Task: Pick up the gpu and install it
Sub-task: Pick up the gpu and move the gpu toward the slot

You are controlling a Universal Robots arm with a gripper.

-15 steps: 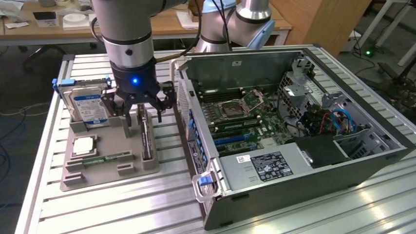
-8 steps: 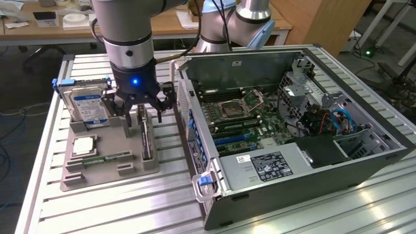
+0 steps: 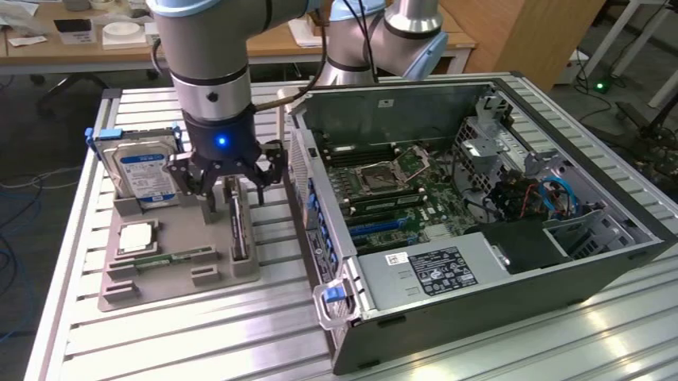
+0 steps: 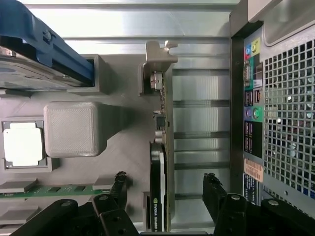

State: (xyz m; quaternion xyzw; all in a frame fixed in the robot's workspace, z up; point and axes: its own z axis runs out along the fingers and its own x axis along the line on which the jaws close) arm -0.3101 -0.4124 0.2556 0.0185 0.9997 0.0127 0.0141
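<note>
My gripper's fingers are still a little too high at the GPU's upper edge, over the grey holder tray (image 3: 170,287), so my gripper needs to go about 4 cm lower before it closes on the GPU.
The gpu (image 3: 240,232) stands on edge in a slot of the grey holder tray (image 3: 170,287), a thin green card with a dark cooler and a metal bracket at its far end. My gripper (image 3: 233,197) hangs just above it, open, one finger on each side of the card and neither touching it. In the wrist view the gpu (image 4: 157,172) runs edge-on between the two black fingertips (image 4: 119,181), and the gripper (image 4: 165,179) is centred over it with nothing in its grasp.
On the same tray stand a silver hard drive with a blue label (image 3: 145,165), a processor chip (image 3: 138,236) and a memory stick (image 3: 175,257). The open computer case (image 3: 593,238) lies close by on the exterior view's right, motherboard (image 3: 398,190) exposed. Its rear panel (image 4: 275,123) is near my finger.
</note>
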